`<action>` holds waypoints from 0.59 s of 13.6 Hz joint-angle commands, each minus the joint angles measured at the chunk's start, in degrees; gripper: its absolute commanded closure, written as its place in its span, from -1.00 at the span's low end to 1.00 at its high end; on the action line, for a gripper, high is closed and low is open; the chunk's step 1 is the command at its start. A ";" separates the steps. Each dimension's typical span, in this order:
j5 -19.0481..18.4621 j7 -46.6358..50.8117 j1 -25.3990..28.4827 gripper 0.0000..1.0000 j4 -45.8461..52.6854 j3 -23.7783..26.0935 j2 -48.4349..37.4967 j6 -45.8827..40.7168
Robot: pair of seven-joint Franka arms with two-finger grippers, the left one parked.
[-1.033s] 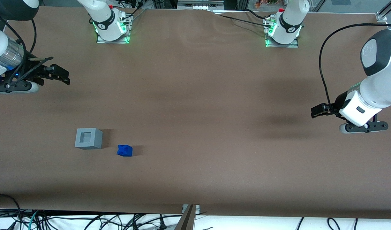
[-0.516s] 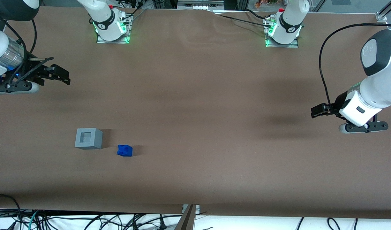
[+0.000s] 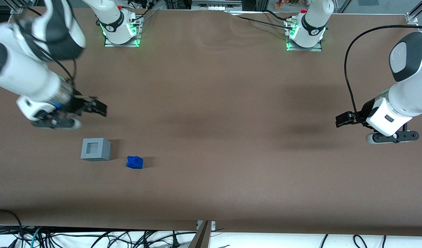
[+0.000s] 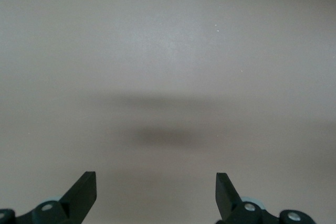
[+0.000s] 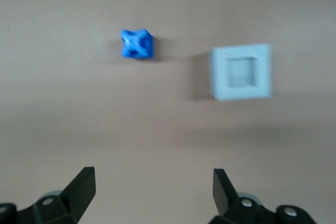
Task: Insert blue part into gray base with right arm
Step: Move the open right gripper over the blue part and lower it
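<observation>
The right gripper grabs the blue part by its dimpled upper end point(image 3: 134, 161) next, to fit it into the gray base's square hole point(image 3: 92, 148).
The blue part point(image 3: 134, 162) lies on the brown table beside the gray base point(image 3: 95, 149), which stands upright with its square recess facing up. My right gripper point(image 3: 100, 109) hangs above the table, farther from the front camera than the gray base, and is open and empty. In the right wrist view the blue part point(image 5: 137, 44) and the gray base point(image 5: 241, 72) lie apart from each other, both ahead of the open gripper point(image 5: 153, 182), with bare table between the fingers.
Two arm bases with green lights point(image 3: 120, 29) point(image 3: 304, 32) stand at the table's edge farthest from the front camera. Cables lie below the table's edge nearest the camera point(image 3: 93, 237).
My right arm has swung in from the working arm's end of the table toward the gray base and the blue part. Neither object has moved.
</observation>
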 commanded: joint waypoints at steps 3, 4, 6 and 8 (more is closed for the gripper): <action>-0.60 2.17 2.43 -0.98 6.95 -0.14 15.16 11.61; -0.60 2.17 2.43 -0.98 8.18 -0.23 16.93 12.40; -0.60 2.17 2.34 -0.97 12.48 -0.58 21.40 13.11; -0.60 2.08 2.34 -0.97 17.84 -1.19 25.71 13.29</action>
